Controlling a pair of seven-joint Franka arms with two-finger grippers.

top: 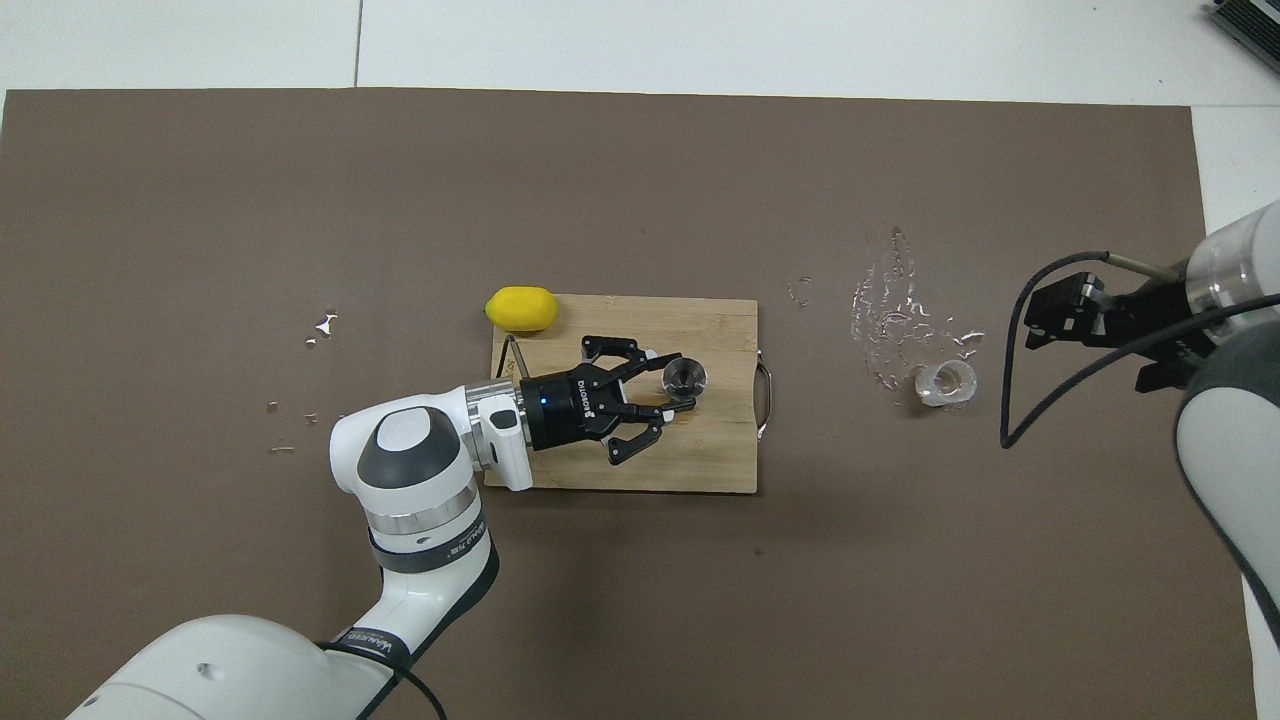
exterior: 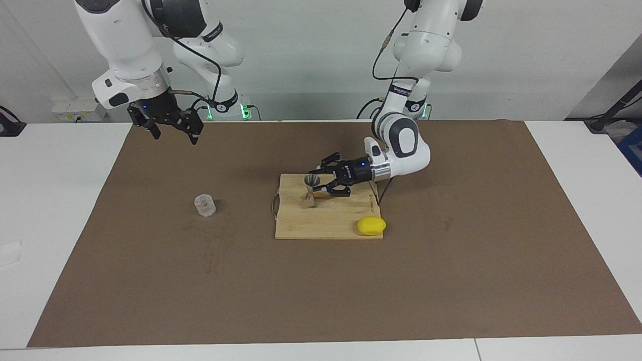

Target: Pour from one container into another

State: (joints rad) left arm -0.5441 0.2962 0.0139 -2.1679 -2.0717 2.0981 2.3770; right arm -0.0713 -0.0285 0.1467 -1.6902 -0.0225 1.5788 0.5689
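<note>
I should reach the tumbler with my right gripper and grab its two sides. The tumbler's open rim then stays free to pour into the metal jigger (top: 685, 376).
The metal jigger (exterior: 310, 189) (top: 685, 376) stands upright at the cutting board's (exterior: 326, 223) (top: 720, 455) end toward the right arm. My left gripper (exterior: 316, 184) (top: 679, 384) reaches in level and is open around its waist. I cannot tell whether its foot touches the wood. The clear glass tumbler (exterior: 204, 205) (top: 947, 384) stands on the brown mat toward the right arm's end, apart from the board. My right gripper (exterior: 170, 131) (top: 1040, 322) hangs open and empty, raised over the mat near the right arm's base.
A yellow lemon (exterior: 371, 225) (top: 521, 308) lies at the board's corner away from the robots, toward the left arm's end. Spilled water (top: 890, 305) glistens on the mat beside the tumbler. A metal handle (top: 766, 400) sticks out of the board's end toward the tumbler.
</note>
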